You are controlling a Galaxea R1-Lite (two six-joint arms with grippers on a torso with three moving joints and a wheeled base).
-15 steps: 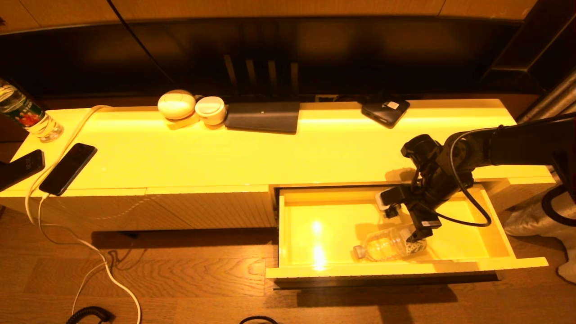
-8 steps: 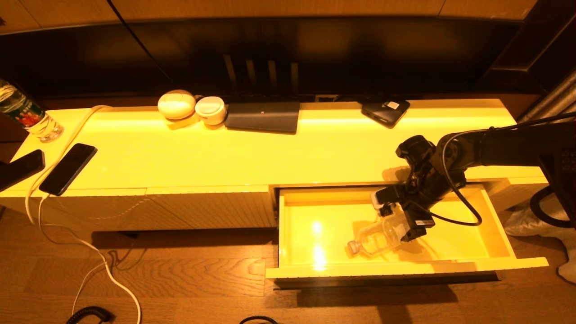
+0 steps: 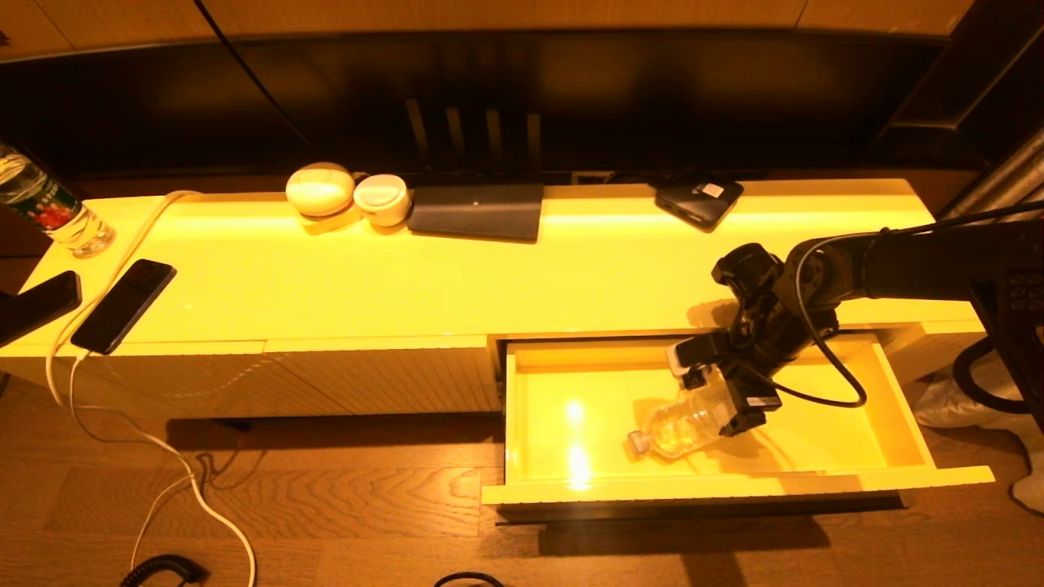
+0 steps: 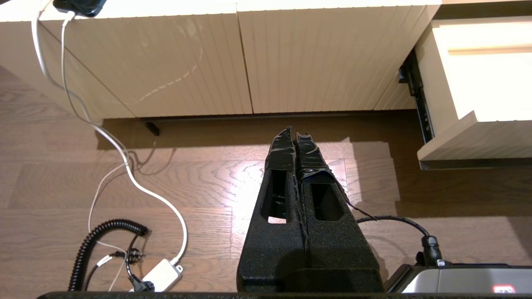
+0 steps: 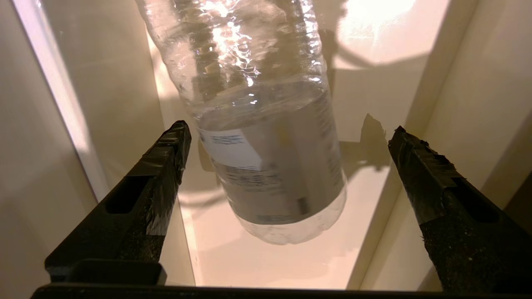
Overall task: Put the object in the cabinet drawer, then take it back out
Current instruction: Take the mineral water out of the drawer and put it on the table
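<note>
The right gripper grabs the water bottle's labelled body (image 3: 711,408) (image 5: 272,147) next, to take the bottle back out of the cabinet drawer.
The cabinet drawer (image 3: 734,486) stands pulled out at the right of the cabinet. The clear water bottle (image 3: 683,424) lies on its side inside it, white cap toward the front left. My right gripper (image 3: 738,406) hangs over the bottle's base end. In the right wrist view this gripper (image 5: 289,128) is open. The bottle (image 5: 266,158) reaches in between the two fingers without being clamped, above the glossy drawer floor (image 5: 270,265). My left gripper (image 4: 296,135) is shut on nothing, parked low over the wooden floor, with the drawer's corner (image 4: 469,141) off to one side.
The cabinet top (image 3: 506,277) carries two phones (image 3: 122,306) and a labelled bottle (image 3: 49,214) at the left. At the back are two white round items (image 3: 351,194), a dark flat pad (image 3: 477,212) and a black device (image 3: 699,201). White cables (image 4: 124,162) trail on the floor.
My right gripper has shifted left and a little back inside the drawer. The bottle has moved left with it, its cap end now farther left.
</note>
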